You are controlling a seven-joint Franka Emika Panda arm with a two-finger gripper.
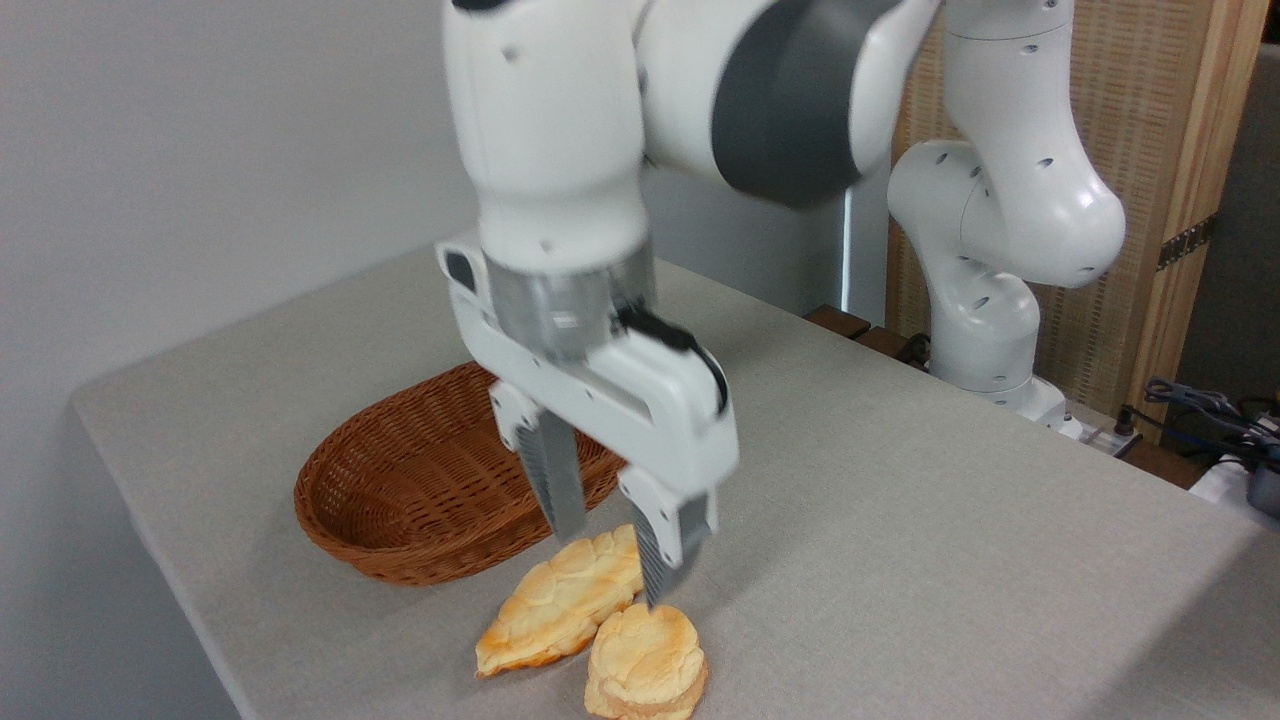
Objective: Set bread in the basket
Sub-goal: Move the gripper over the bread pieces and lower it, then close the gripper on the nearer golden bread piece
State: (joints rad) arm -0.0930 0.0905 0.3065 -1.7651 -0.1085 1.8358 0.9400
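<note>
My gripper grabs the small round bun by its rounded sides next. Then my gripper puts the bun into the brown wicker basket (pixel 400 480).
The bread (pixel 645 660), a small round golden bun with a lumpy toasted top, lies on the table near the front edge. The brown wicker basket (pixel 400 480) stands behind and to its left, with nothing in it that I can see. My gripper (pixel 610 555) hangs open just above the breads, fingers pointing down. Its right finger (pixel 668 545) ends just above the bun's far edge. Its left finger (pixel 552 475) is in front of the basket's rim. Nothing is held between them.
A longer leaf-shaped golden bread (pixel 560 602) lies against the bun's left side, under the gripper. The grey table (pixel 900 520) runs on in front of the bun, out of the picture. The arm's white base (pixel 985 330) stands at the far right, with cables (pixel 1200 410) beyond it.
</note>
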